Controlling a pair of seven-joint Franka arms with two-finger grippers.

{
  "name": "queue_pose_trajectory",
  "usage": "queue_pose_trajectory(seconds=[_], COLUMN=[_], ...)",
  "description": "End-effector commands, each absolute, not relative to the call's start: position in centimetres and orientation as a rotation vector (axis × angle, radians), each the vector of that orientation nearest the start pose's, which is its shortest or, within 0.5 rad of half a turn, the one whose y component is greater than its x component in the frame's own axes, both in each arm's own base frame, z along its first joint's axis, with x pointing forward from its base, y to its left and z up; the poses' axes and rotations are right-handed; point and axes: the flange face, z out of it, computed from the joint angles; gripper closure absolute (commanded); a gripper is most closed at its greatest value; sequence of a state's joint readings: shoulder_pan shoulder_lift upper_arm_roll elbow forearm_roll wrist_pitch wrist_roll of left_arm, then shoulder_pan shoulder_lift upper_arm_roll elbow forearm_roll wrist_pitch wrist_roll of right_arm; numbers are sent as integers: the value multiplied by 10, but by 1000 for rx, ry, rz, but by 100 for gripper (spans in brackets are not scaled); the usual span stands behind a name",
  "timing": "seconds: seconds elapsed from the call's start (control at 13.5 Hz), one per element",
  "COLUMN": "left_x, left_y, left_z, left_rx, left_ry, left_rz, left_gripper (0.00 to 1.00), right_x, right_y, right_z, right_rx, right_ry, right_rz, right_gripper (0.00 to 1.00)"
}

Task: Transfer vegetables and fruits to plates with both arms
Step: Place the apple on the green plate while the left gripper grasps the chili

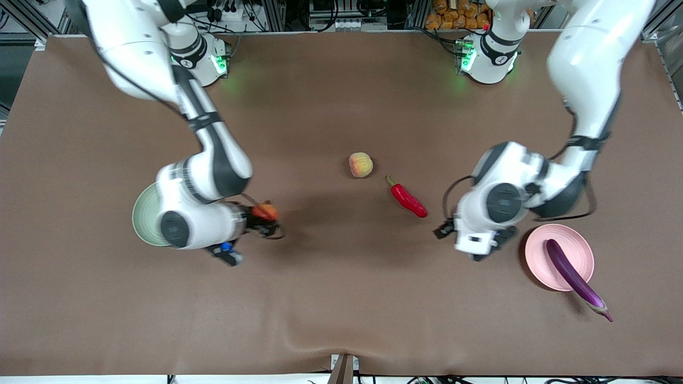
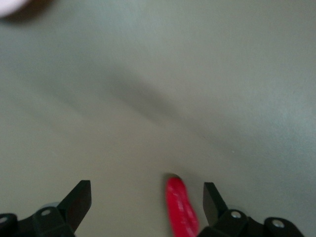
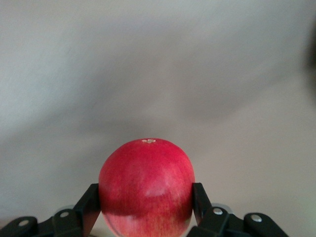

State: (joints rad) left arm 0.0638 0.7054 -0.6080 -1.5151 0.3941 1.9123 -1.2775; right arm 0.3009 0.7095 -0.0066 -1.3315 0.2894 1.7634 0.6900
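Note:
The red chili pepper needs to go onto the pink plate [image 1: 536, 250], so my left gripper should next grab the pepper by the middle of its body [image 1: 406, 196].
My right gripper [image 1: 267, 223] is shut on the round red pomegranate-like fruit [image 1: 265, 212], beside the pale green plate [image 1: 143, 216], which the right arm partly hides. In the right wrist view the fruit [image 3: 146, 185] fills the gap between the fingers [image 3: 91, 202]. My left gripper [image 1: 480, 248] hangs beside the pale pink plate [image 1: 536, 250], open, with the red chili pepper [image 2: 181, 210] showing between its fingers [image 2: 79, 197], untouched. The purple eggplant [image 1: 573, 276] lies across the pink plate and overhangs its rim. The chili [image 1: 408, 200] and the peach [image 1: 360, 164] lie mid-table.
The brown table cover [image 1: 341, 298] is bare toward the front camera. The arms' green-lit bases [image 1: 213, 61] stand along the table's back edge. A corner of the pink plate [image 2: 10, 5] shows in the left wrist view.

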Motion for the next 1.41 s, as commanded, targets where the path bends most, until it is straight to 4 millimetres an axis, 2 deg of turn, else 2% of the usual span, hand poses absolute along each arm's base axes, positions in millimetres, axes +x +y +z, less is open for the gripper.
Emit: queue_pose_trajectory(seconds=[0.0, 0.15, 0.3, 0.37, 0.45, 0.52, 0.67, 0.89, 0.96, 1.04, 1.19, 1.26, 1.34], left_x=[609, 587, 568, 559, 550, 542, 533, 534, 535, 535, 539, 542, 551], left_y=[-291, -298, -320, -324, -329, -329, -331, -332, -332, -334, -330, -326, -312], left_z=[261, 237, 225, 217, 209, 201, 192, 189, 190, 191, 193, 197, 205], left_rx=[-2796, -2742, -2644, -2603, -2595, -2601, -2635, -2665, -2669, -2674, -2687, -2692, -2710], left_ry=[-1058, -1165, -1389, -1431, -1421, -1417, -1417, -1436, -1438, -1432, -1427, -1422, -1403], left_rz=[164, 175, 142, 139, 130, 136, 142, 138, 135, 129, 120, 110, 97], left_gripper=[0, 0, 0, 0, 0, 0, 2, 40, 67, 100, 100, 100, 100], right_x=[666, 668, 666, 663, 655, 649, 631, 611, 610, 611, 614, 620, 629], right_y=[168, 104, 39, 6, -15, -36, -48, -80, -80, -75, -59, -47, -30], right_z=[291, 286, 277, 269, 259, 259, 249, 229, 225, 221, 229, 240, 257], right_rx=[-3074, -3106, -3068, -3042, -3018, -3000, -2978, -2956, -2955, -2956, -2958, -2953, -2945], right_ry=[547, 371, 199, 146, 99, 76, 43, -12, -14, -20, -49, -62, -88], right_rz=[574, 597, 633, 654, 680, 682, 712, 678, 682, 683, 685, 677, 673], right_gripper=[100, 100, 100, 100, 100, 100, 100, 100, 77, 1, 0, 0, 0])
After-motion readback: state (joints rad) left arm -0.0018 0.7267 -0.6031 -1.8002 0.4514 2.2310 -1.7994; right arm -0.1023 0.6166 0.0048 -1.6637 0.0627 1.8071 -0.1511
